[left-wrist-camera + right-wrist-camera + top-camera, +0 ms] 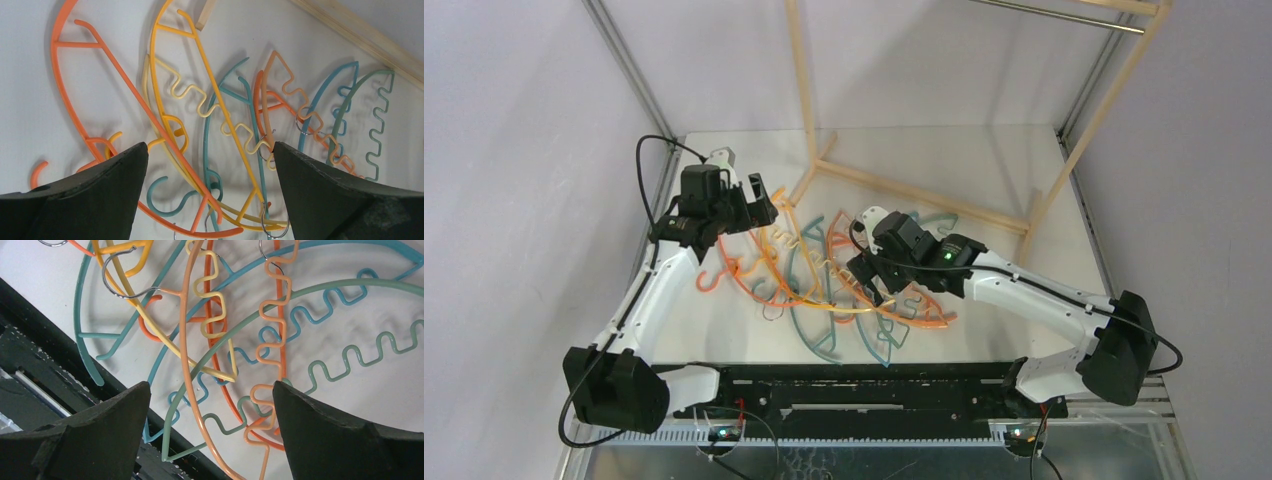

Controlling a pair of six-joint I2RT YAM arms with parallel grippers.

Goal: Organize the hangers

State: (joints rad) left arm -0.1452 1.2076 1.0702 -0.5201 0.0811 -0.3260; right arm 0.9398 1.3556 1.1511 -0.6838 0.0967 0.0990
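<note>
My right gripper takes hold of the pale orange hanger by its smooth curved arm (876, 309) (187, 371) next, so the metal hook stays free to hang on the rod.
A tangled pile of thin plastic hangers (824, 285) in orange, yellow and teal lies on the white table in the middle. My left gripper (759, 207) hovers over the pile's left end, open and empty; its wrist view shows an orange hanger (107, 65), a yellow wavy one (200, 100) and a teal hook (160, 200) below the wide jaws. My right gripper (874, 285) hovers over the pile's right part, open and empty; below it lie a pale orange wavy hanger (187, 365), a green-teal one (320, 290) and a blue-teal one (310, 315).
The pale wooden rack frame (924, 195) stands at the back, its base bar across the table and its metal rod (1064, 15) up at the top right. The black rail (864, 385) runs along the near edge, close to the pile's near end.
</note>
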